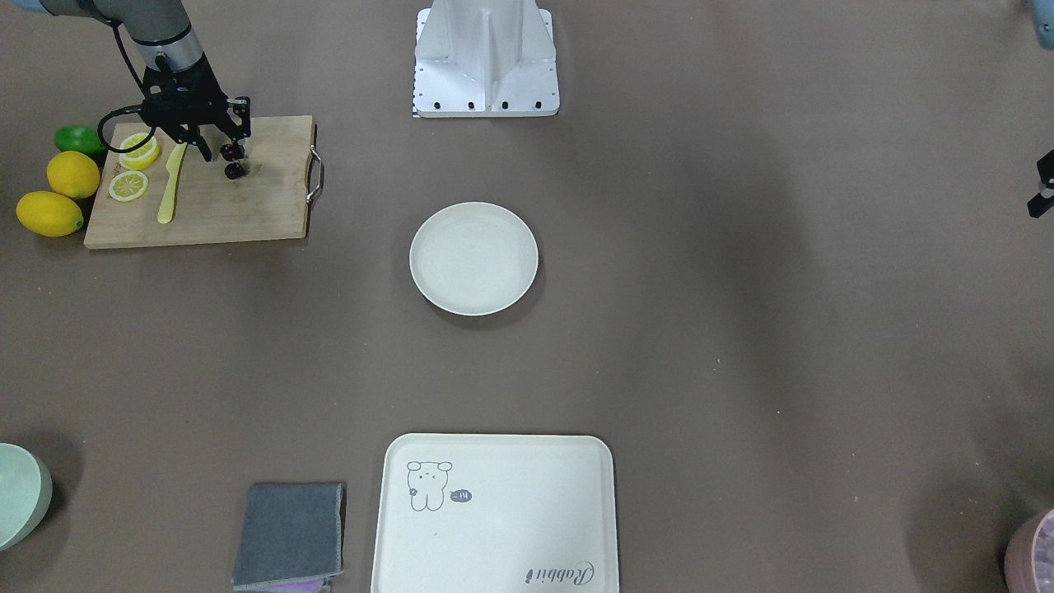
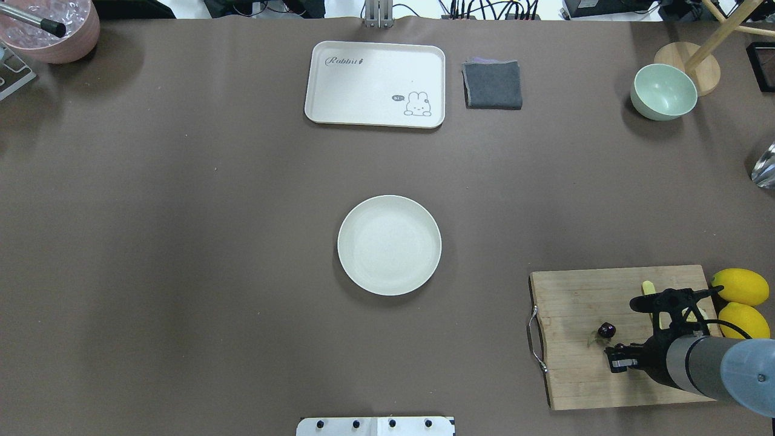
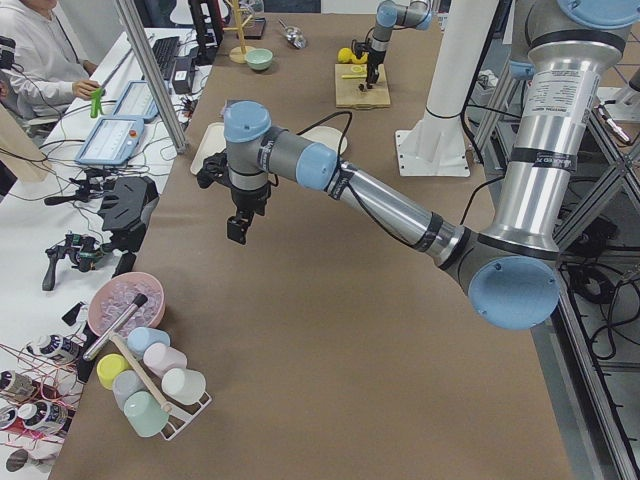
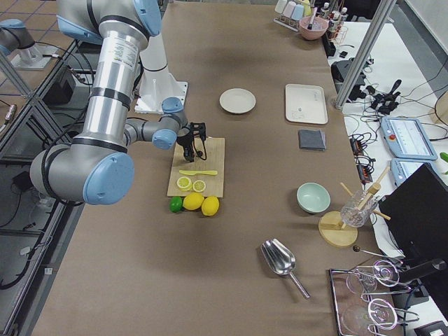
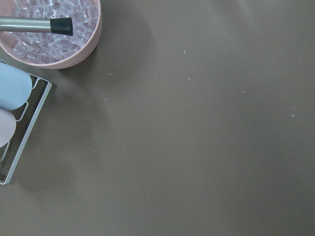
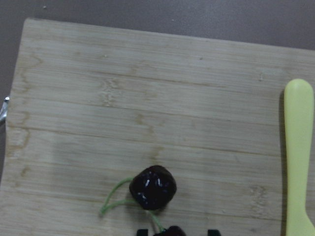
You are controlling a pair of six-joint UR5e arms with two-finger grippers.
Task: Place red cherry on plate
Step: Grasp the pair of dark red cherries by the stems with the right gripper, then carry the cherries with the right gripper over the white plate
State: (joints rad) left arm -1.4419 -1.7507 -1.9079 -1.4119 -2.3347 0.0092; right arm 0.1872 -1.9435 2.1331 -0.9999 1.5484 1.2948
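Note:
The red cherry pair needs to go on the plate, so my right gripper will next grab the pair by the cherry [image 6: 173,231] between its fingers.
The red cherry [image 1: 235,170] is a dark pair on a thin green stem, lying on the wooden cutting board [image 1: 247,206]. In the right wrist view one cherry [image 6: 153,187] lies on the wood, and the other [image 6: 170,231] sits at the bottom edge between my fingertips. My right gripper [image 1: 222,151] hangs right over the pair, open, its tips straddling that second cherry with small gaps on both sides. The round cream plate [image 1: 473,259] stands bare at the table's middle, far from the board. My left gripper [image 1: 1040,191] shows only at a frame edge, so I cannot tell its state.
On the board lie a yellow knife [image 1: 170,185] and lemon slices [image 1: 129,186]. Two lemons [image 1: 49,212] and a lime [image 1: 78,138] sit beside it. A rabbit tray [image 1: 494,511], grey cloth [image 1: 290,534] and green bowl [image 1: 20,494] line the far edge.

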